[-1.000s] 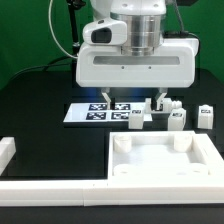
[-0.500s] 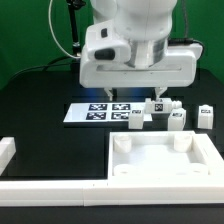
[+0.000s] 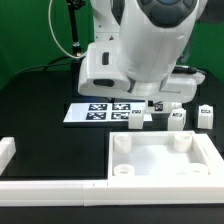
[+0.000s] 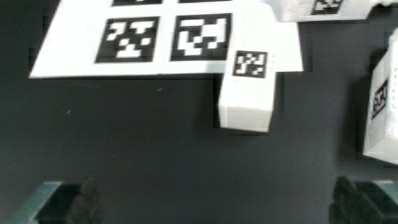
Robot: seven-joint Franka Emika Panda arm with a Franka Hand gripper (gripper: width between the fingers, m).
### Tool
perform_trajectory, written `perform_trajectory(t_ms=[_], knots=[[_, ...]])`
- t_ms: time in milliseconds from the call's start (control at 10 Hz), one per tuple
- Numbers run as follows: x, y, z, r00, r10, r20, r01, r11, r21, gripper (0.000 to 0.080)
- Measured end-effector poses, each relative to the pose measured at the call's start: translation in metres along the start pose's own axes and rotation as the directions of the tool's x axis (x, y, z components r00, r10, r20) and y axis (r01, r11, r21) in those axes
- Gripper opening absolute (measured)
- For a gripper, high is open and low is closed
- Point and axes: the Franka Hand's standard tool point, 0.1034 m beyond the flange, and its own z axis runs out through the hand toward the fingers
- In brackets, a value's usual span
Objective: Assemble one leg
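I need to grab the white leg with my gripper by its tagged block end (image 4: 251, 64) next, and then I will put the leg together with the white panel.
Several small white legs with black-and-white tags stand or lie to the exterior view's right of the marker board (image 3: 100, 112). One leg (image 3: 136, 119) lies at the board's corner, and it also shows in the wrist view (image 4: 249, 92) with its tag facing up. Others (image 3: 177, 117) (image 3: 206, 115) sit further right. My gripper (image 4: 217, 200) is open and empty. Its dark fingers (image 4: 63, 200) are spread wide above the black table, short of that leg and not touching it. In the exterior view the arm's body hides the fingers.
A large flat white panel (image 3: 165, 165) with round corner sockets lies in front. A white tray edge (image 3: 8, 152) runs along the exterior view's left and front. Another leg (image 4: 379, 110) shows at the wrist picture's edge. Green backdrop behind.
The arm has swung and tilted toward the exterior view's right. The fingers, visible over the marker board before, are now hidden behind the hand. No part has moved.
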Motion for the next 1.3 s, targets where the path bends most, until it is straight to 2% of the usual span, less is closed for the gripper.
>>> perform_trajectory(t_ms=[100, 200, 300, 500, 600, 700, 800, 900, 1300], knots=[[-0.002, -0.002, 0.002, 0.999, 0.036, 0.011, -0.037, 0.999, 0.022, 0.0649], [-0.006, 0.002, 0.004, 0.999, 0.029, 0.038, -0.03, 0.999, 0.044, 0.0649], [-0.009, 0.006, 0.006, 0.998, 0.018, 0.058, -0.021, 0.999, 0.051, 0.0649], [-0.007, 0.007, 0.006, 0.998, 0.025, 0.052, -0.028, 0.998, 0.05, 0.0649], [-0.007, 0.008, 0.01, 0.998, 0.031, 0.062, -0.035, 0.997, 0.063, 0.0649], [-0.004, 0.006, 0.025, 0.993, 0.056, 0.107, -0.071, 0.987, 0.142, 0.0649], [-0.004, 0.001, 0.042, 0.989, 0.063, 0.134, -0.087, 0.979, 0.183, 0.0649], [-0.009, -0.01, 0.051, 0.986, 0.058, 0.158, -0.093, 0.97, 0.225, 0.0649], [-0.009, -0.01, 0.054, 0.985, 0.058, 0.161, -0.094, 0.97, 0.224, 0.0649]])
